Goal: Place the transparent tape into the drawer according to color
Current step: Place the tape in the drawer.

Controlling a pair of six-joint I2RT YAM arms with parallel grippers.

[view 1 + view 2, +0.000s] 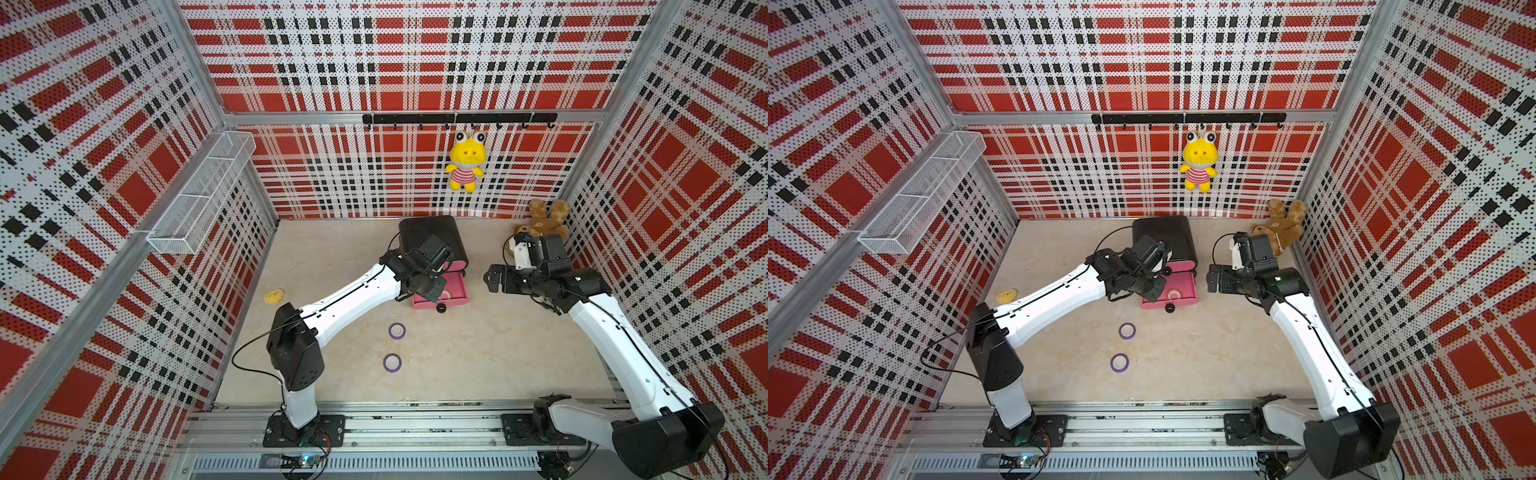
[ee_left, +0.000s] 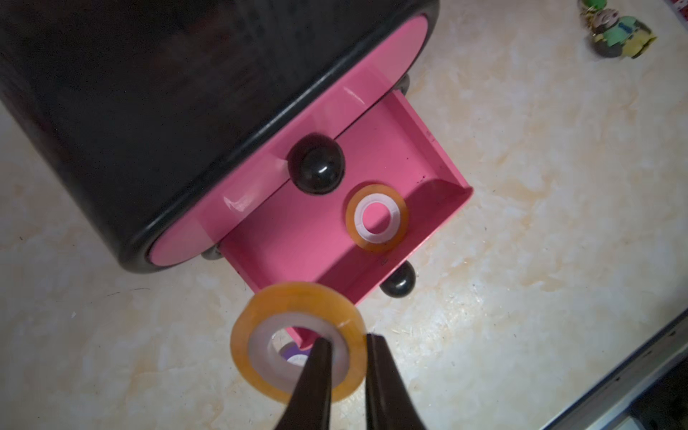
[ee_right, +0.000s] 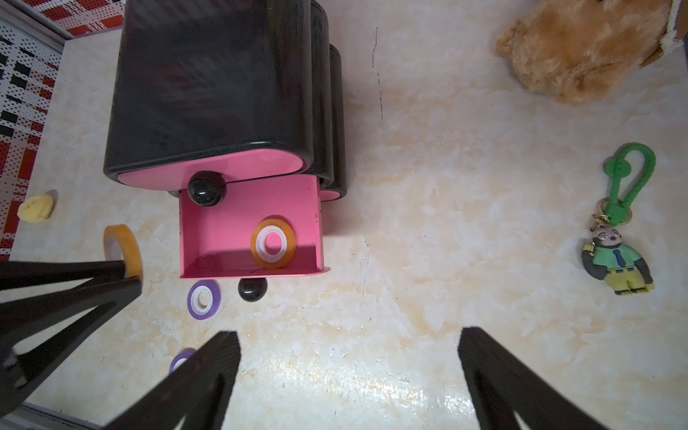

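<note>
My left gripper should lower the tape roll (image 2: 298, 342) about 5 cm and move it about 3 cm outward to the drawer, then open. The roll hangs high at the drawer's corner, so if I opened now, it would drop short.
My left gripper (image 2: 348, 338) is shut on an orange transparent tape roll (image 2: 298, 342), one finger through its hole and one outside. It hangs just off the front left corner of the open pink drawer (image 3: 216, 238), above the table. A second orange roll (image 2: 376, 217) lies flat inside that drawer (image 2: 428, 149). Two purple rolls (image 1: 397, 331) (image 1: 392, 362) lie on the table in front of the drawer, in both top views. My right gripper (image 3: 348, 333) stands open and empty to the right of the drawer (image 1: 457, 291).
The black cabinet (image 1: 432, 232) has its upper pink drawers closed, with a black knob (image 2: 316, 163). A brown plush (image 1: 544, 222) sits at the back right and a keychain figure (image 3: 616, 257) near it. A small yellow toy (image 1: 274, 296) lies at the left wall.
</note>
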